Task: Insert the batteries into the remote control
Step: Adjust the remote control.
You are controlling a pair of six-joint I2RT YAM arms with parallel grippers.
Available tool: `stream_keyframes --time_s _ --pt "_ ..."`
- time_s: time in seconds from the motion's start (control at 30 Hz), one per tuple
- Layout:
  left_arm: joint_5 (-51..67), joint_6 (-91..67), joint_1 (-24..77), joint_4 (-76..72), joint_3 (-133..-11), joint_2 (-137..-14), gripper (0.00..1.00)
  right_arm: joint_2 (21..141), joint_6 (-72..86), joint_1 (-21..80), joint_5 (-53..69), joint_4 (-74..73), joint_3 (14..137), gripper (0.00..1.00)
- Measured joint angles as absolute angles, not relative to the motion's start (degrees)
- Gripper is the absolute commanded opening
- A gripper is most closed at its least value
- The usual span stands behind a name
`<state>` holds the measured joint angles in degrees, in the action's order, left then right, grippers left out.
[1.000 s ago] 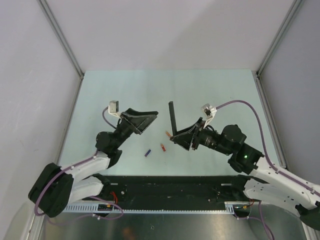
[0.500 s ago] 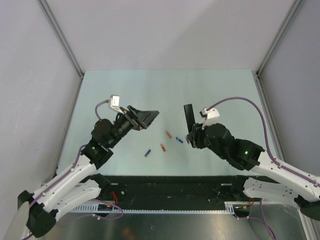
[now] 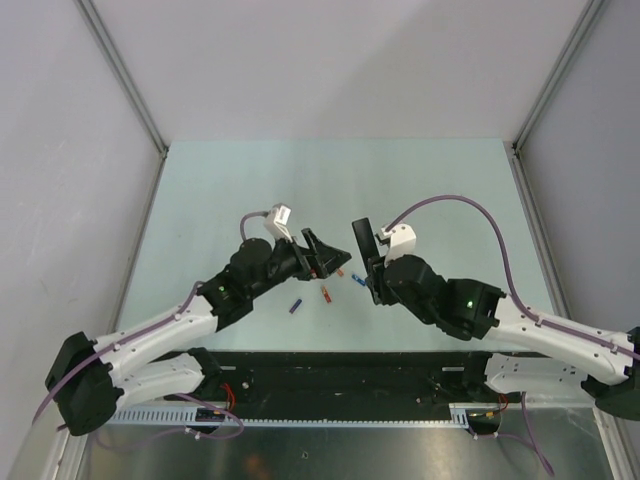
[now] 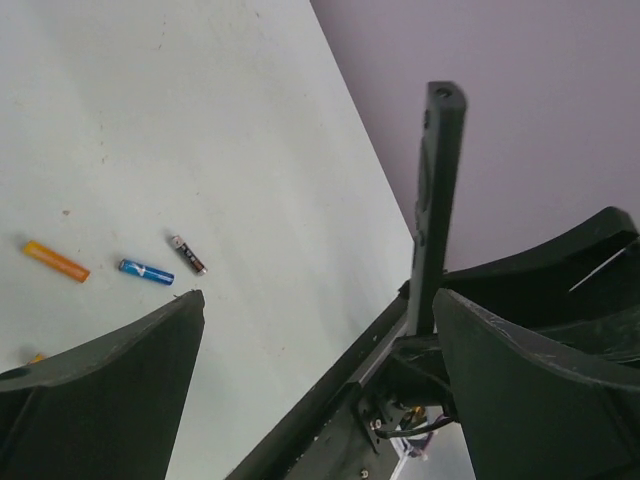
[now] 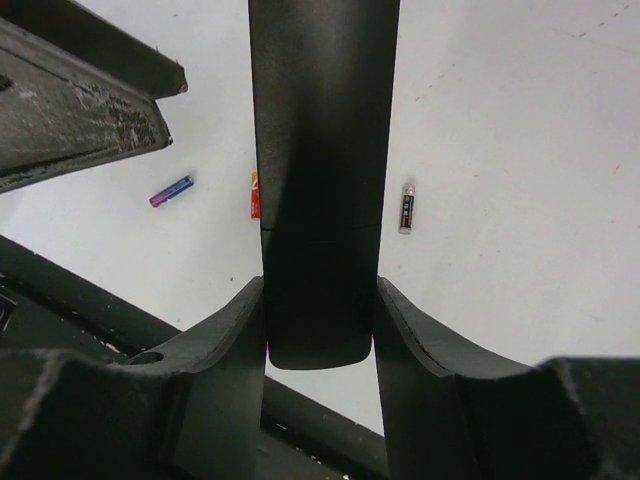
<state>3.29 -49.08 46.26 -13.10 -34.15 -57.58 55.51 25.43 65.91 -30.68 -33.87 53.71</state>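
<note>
My left gripper grabs the black remote control (image 3: 360, 240) (image 4: 436, 188) across its broad sides next, which leaves its lower end for loading batteries there.
My right gripper (image 3: 368, 272) is shut on the lower end of the black remote control (image 3: 360, 240), which stands upright above the table; the right wrist view shows the remote (image 5: 322, 150) clamped between both fingers (image 5: 228, 350). My left gripper (image 3: 333, 257) is open and empty, just left of the remote (image 4: 437, 190). Batteries lie loose on the table: a purple one (image 3: 296, 305), an orange-red one (image 3: 325, 293) and a blue one (image 3: 356, 279). The left wrist view shows an orange one (image 4: 57, 261), a blue one (image 4: 146, 271) and a dark grey one (image 4: 188, 254).
The pale green table (image 3: 440, 190) is walled by grey panels with metal frame posts (image 3: 125, 80). The black base rail (image 3: 340, 365) runs along the near edge. The two arms' heads are close together near the table's middle.
My left arm has swung right, bringing its open gripper over the batteries and close to the remote. My right gripper has come down with the remote in it.
</note>
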Motion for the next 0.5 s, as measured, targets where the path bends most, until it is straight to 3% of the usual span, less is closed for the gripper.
stream_keyframes --time_s 0.27,0.5 --pt "0.05 -49.21 49.76 -13.15 -36.86 -59.33 0.97 58.15 26.37 66.32 -30.55 -33.58 53.74 0.38" --pt "-0.30 -48.82 51.18 -14.90 -38.41 -63.16 0.83 59.00 26.96 66.76 -29.61 -31.99 53.78 0.38"
